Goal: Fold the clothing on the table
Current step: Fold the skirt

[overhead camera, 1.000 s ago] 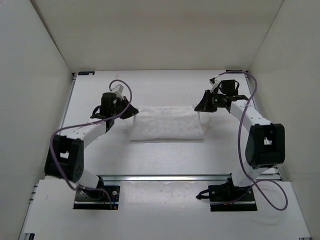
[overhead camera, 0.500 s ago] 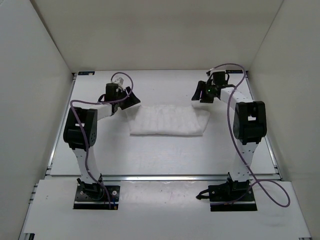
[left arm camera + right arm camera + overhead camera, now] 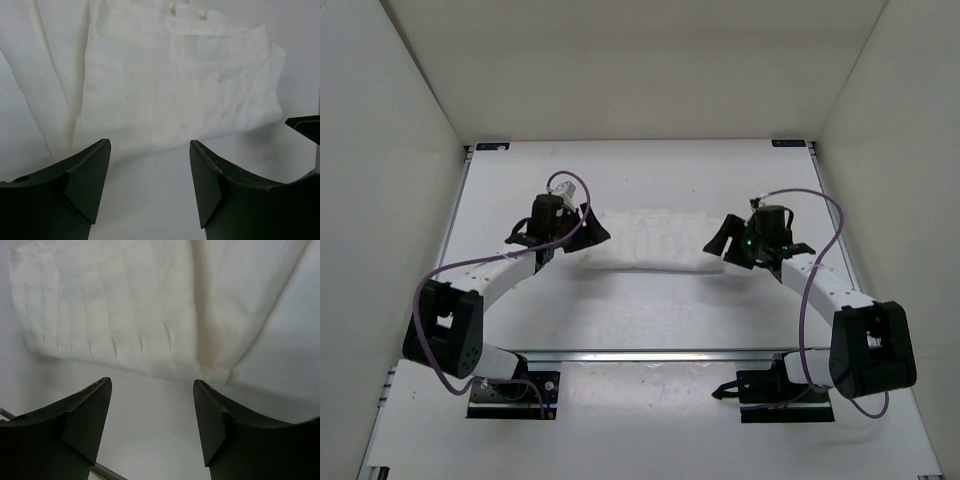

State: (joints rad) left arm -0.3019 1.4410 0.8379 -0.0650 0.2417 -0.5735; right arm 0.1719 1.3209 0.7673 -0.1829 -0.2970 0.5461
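I should next use my right gripper to grab the clothing (image 3: 655, 240) by the near corner of its closest end (image 3: 720, 269). Then I can fold that end across toward my left gripper.
The clothing (image 3: 655, 240) is a folded, creased white band lying flat in the middle of the table (image 3: 650, 310). My left gripper (image 3: 592, 233) hovers at its left end, open, nothing between its fingers. My right gripper (image 3: 718, 240) hovers at its right end, also open and empty. In the left wrist view the clothing (image 3: 175, 80) lies beyond the spread left gripper (image 3: 150, 152), with bare table between the fingertips. In the right wrist view the clothing (image 3: 115, 305) likewise lies past the spread right gripper (image 3: 152, 390), which touches no fabric.
White walls close in the table on the left, right and far sides. A metal rail (image 3: 650, 355) runs along the near edge, just ahead of both arm bases. Purple cables loop off each arm.
Both grippers went from shut on the clothing's corners to open and let it go. They carried the edge toward the far side, then drew back nearer; the clothing now lies as a narrower band.
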